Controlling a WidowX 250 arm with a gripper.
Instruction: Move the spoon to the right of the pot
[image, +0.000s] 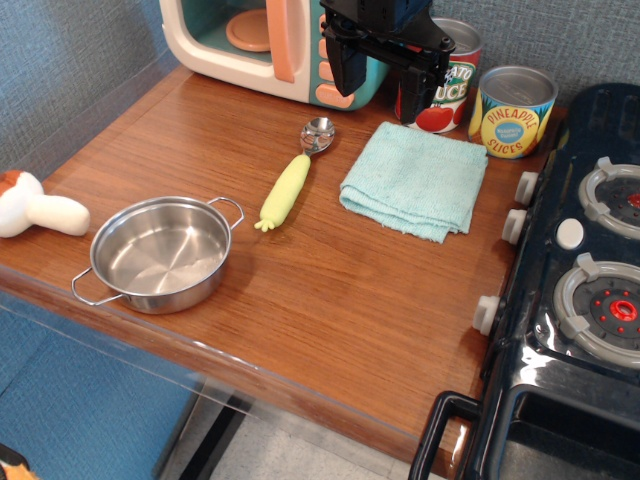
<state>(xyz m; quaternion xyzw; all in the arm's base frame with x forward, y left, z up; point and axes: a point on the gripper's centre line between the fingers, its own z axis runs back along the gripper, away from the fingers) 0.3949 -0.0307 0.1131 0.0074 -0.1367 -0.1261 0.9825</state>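
Note:
My gripper grabs the spoon by its yellow-green handle (288, 190) next, to move it to the right of the pot (160, 253).
The spoon (290, 178) lies on the wooden table, with its shiny metal bowl toward the back and its pale yellow-green corn-shaped handle toward the front. It lies just right of and behind the pot (160, 253). The pot is a shallow, empty steel pot with two wire loop handles, near the table's front left edge. My gripper (382, 85) is black and hangs above the back of the table. It is right of and behind the spoon's bowl, over the far edge of the cloth. Its fingers stand apart and hold nothing.
A folded light-blue cloth (415, 180) lies right of the spoon. A toy microwave (260, 45) stands at the back, with a tomato sauce can (450, 85) and a pineapple slices can (512, 112) beside it. A toy stove (590, 270) stands at the right and a plush mushroom (35, 207) at the left edge.

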